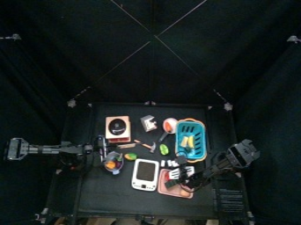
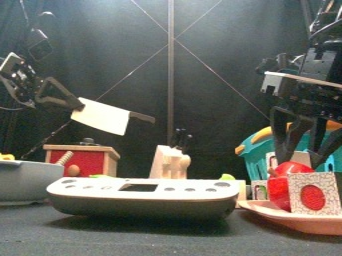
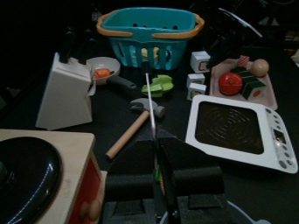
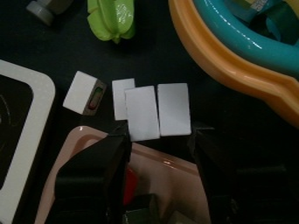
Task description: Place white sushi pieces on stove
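My right gripper should next carry the pair of white sushi pieces, held by their outer long edges, over to the white stove, so that it can place them on the stove.
Several white sushi pieces (image 4: 142, 112) lie side by side on the black table between the white stove (image 4: 24, 105) and the blue basket (image 4: 233, 44). One more piece (image 4: 84, 92) lies beside the stove's edge. They also show in the left wrist view (image 3: 195, 85). My right gripper (image 4: 163, 156) holds two white sushi pieces, hanging over the pink tray (image 4: 87, 140). The stove (image 1: 143, 173) sits at the table's front middle. My left gripper (image 3: 163, 179) is shut on a knife with a white blade (image 2: 100, 117), held up at the left.
The pink tray (image 2: 287, 215) holds red toy food. A green piece (image 4: 114, 17) lies near the basket (image 1: 192, 141). A red box (image 2: 80, 158), a white knife block (image 3: 65, 87), a wooden-handled tool (image 3: 135, 131) and a bowl (image 1: 114, 163) stand at the left and middle.
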You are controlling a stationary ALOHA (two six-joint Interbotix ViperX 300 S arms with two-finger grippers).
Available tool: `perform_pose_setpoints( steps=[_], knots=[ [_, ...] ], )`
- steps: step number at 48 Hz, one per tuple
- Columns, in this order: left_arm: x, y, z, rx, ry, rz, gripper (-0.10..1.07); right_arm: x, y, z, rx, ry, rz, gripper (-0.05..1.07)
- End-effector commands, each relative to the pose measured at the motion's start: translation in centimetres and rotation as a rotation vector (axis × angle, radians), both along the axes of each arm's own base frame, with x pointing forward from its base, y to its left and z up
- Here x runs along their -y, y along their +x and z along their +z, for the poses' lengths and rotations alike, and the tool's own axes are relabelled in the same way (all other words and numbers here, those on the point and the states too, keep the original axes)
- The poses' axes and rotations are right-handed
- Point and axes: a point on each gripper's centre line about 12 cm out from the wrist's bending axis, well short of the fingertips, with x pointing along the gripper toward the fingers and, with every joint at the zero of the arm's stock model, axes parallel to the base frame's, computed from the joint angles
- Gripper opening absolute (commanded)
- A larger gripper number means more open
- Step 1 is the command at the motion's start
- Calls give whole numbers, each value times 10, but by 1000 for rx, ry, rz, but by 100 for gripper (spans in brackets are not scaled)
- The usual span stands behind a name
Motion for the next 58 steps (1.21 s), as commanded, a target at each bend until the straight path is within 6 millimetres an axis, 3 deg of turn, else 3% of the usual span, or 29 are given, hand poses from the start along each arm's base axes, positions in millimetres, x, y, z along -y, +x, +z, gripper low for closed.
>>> perform_pose_setpoints(
  steps=[1,17,32,48,58],
  knots=[
    [0,3,6,18,2,0,34,-5,8,20,62,9,29,69],
    [0,4,7,20,2,0,34,-16,49,54,52,-148,320,69],
    [0,4,7,21,2,0,34,-21,94,72,-21,-285,674,69],
    [0,3,6,18,2,0,34,5,130,70,10,-292,945,69],
    [0,3,5,14,1,0,34,17,136,51,89,-209,1029,70]
  ],
)
